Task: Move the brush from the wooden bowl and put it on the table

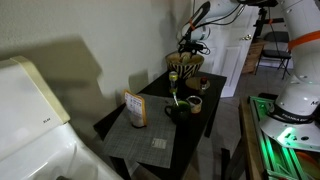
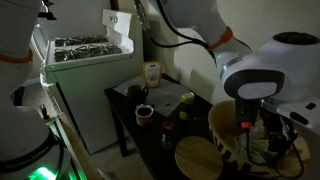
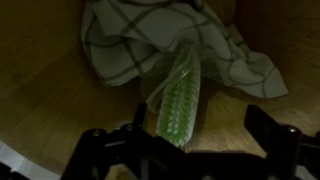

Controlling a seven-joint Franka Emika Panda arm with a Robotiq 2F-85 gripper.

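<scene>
My gripper grabs the brush by its exposed bristle end next, away from the checked cloth, to lift it from the wooden bowl onto the table.
In the wrist view a green bristle brush lies on the inner floor of the wooden bowl, its far end resting on a white checked cloth. My gripper is open just above the bowl floor, with the brush between the fingers and close to the left one. In both exterior views the gripper reaches down into the wooden bowl, which stands at one end of the black table.
On the table stand an orange box, a small dark jar, a small tan-lined cup and a dark mug. A white appliance stands beside the table. A round wooden disc lies near the bowl.
</scene>
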